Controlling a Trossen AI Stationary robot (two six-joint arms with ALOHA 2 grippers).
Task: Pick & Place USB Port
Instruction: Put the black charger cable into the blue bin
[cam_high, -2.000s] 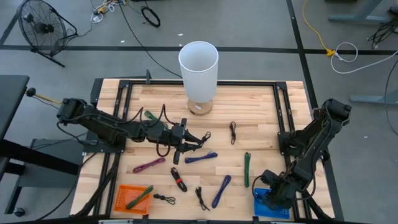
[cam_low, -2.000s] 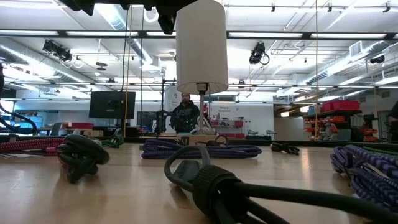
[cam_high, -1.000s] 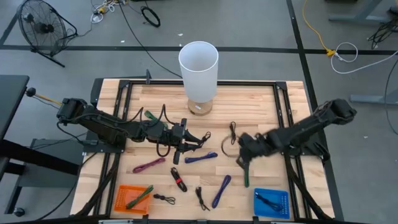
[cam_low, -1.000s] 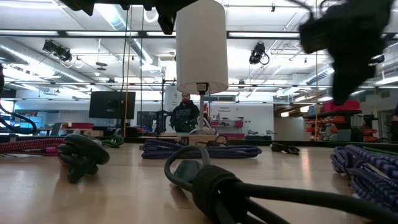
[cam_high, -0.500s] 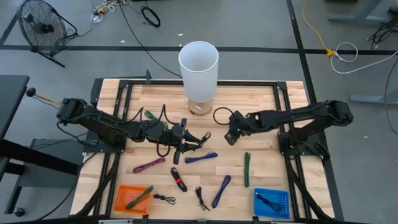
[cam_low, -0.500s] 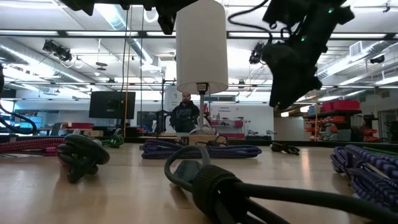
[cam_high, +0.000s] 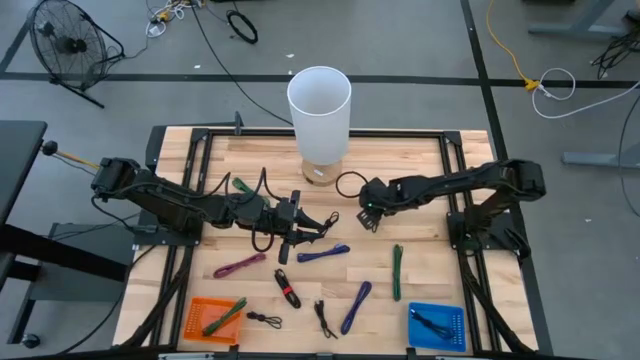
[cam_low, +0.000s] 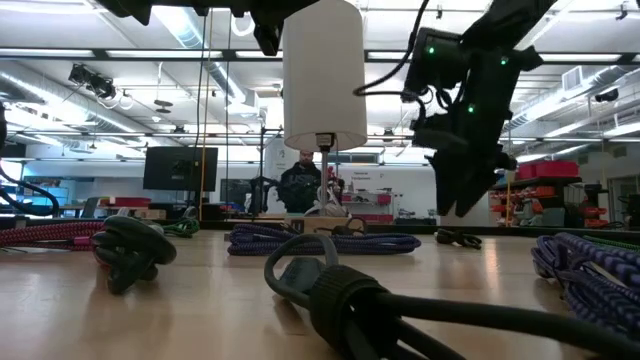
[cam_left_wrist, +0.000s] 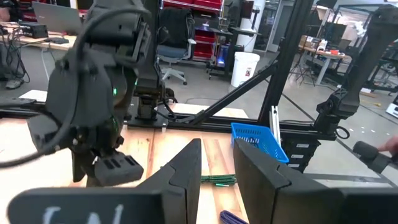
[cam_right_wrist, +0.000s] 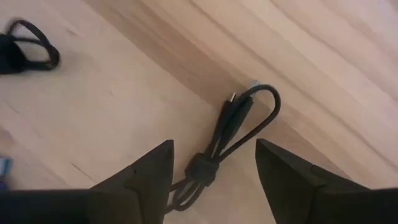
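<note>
The black USB cable needs to go over to the blue tray. My right gripper will grab it next by its banded middle (cam_right_wrist: 202, 169) to carry it there.
A black USB cable (cam_right_wrist: 217, 152), bundled with a band, lies flat on the wooden table near its middle. My right gripper (cam_right_wrist: 214, 148) hangs above it, pointing steeply down and open, with one finger on either side of the bundle and clear of it. In the high view this gripper (cam_high: 370, 220) stands right of the table's centre. In the low view it (cam_low: 458, 200) hovers above the cable (cam_low: 455, 237). My left gripper (cam_left_wrist: 217, 171) waits level above the table's middle (cam_high: 300, 230), open, with nothing between its fingers.
A tall white cylinder (cam_high: 319, 105) stands on a wooden base at the far middle. Purple (cam_high: 323, 253), green (cam_high: 397, 270) and black (cam_high: 287, 288) cable bundles lie scattered on the near half. An orange tray (cam_high: 195, 322) sits near left, a blue tray (cam_high: 455, 335) near right.
My right gripper has swung from the near right toward the table's middle and far edge. It has come down over the black USB cable and tipped more steeply downward. The cable has not moved.
</note>
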